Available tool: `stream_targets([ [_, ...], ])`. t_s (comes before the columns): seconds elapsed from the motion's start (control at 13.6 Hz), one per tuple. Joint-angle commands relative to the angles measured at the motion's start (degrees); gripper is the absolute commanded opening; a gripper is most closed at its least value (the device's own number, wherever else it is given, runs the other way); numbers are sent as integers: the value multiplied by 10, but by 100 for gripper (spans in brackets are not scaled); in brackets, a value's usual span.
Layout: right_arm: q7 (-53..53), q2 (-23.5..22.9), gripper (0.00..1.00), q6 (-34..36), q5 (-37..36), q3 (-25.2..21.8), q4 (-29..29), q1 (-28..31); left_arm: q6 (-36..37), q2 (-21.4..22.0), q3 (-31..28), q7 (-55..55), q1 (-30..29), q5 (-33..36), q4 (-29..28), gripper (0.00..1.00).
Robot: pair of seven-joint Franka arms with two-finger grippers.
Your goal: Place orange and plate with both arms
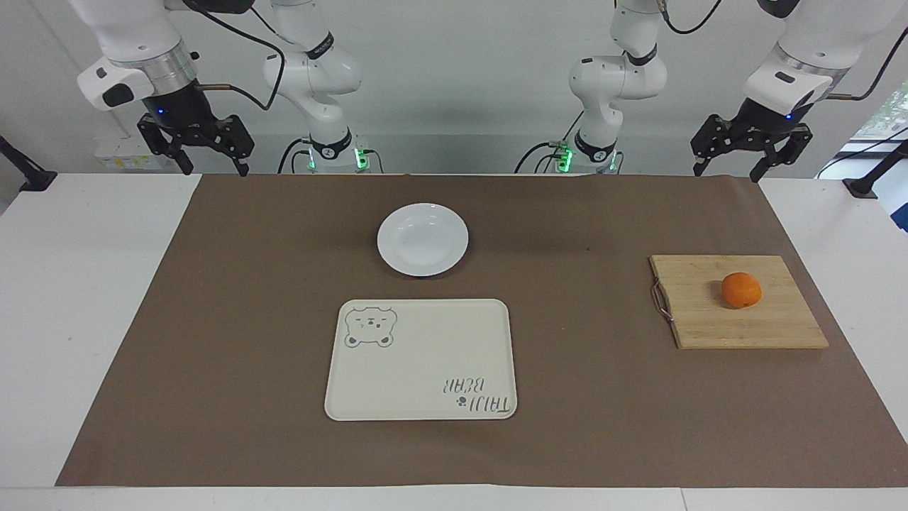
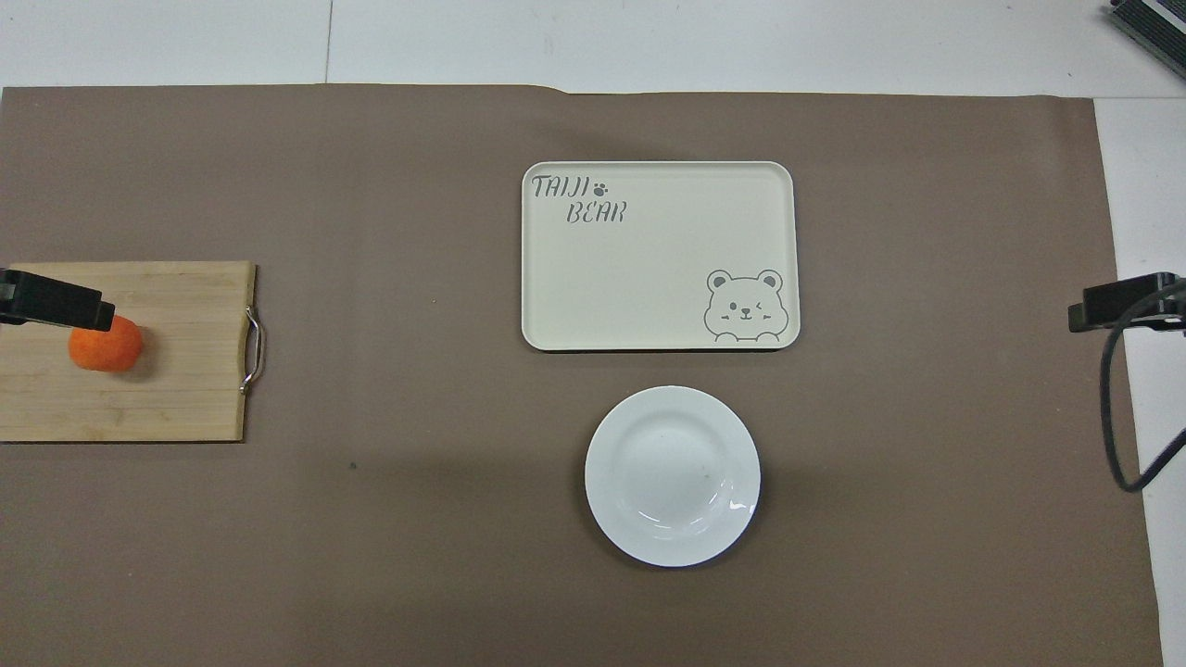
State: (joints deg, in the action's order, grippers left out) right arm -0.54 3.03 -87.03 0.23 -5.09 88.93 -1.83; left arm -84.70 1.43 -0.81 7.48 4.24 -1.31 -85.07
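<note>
My left gripper grabs the orange by its round sides next, to place the orange on the white plate [image 2: 673, 476].
The orange [image 1: 741, 290] lies on a wooden cutting board [image 1: 738, 323] toward the left arm's end of the table; it also shows in the overhead view [image 2: 105, 344]. The white plate [image 1: 422, 239] sits empty on the brown mat at the middle, nearer to the robots than the tray; it shows in the overhead view too [image 2: 672, 475]. My left gripper [image 1: 745, 165] hangs open and empty, high over the cutting board. My right gripper [image 1: 206, 165] hangs open and empty over the mat's edge at the right arm's end.
A cream rectangular tray with a bear drawing [image 1: 421, 360] lies empty on the mat, farther from the robots than the plate. The cutting board has a metal handle [image 1: 660, 298] on its side toward the middle. A brown mat [image 1: 582, 397] covers most of the white table.
</note>
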Motion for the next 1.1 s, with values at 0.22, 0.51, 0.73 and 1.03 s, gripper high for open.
stream_targets([
  [0.22, -9, 7, 100, 1, -10, 5, 7, 3, -10, 14, 0, 1, -4, 0, -18, 100],
  [0.51, -9, 6, 100, 1, -10, 5, 7, 3, -27, 19, 0, 2, -14, 0, -31, 100],
  [0.73, -9, 7, 100, 1, -10, 5, 7, 3, -37, 19, 0, 3, -21, 0, -39, 100],
  [1.03, -9, 6, 100, 1, -10, 5, 7, 3, -49, 23, 0, 37, -37, 0, -58, 100],
])
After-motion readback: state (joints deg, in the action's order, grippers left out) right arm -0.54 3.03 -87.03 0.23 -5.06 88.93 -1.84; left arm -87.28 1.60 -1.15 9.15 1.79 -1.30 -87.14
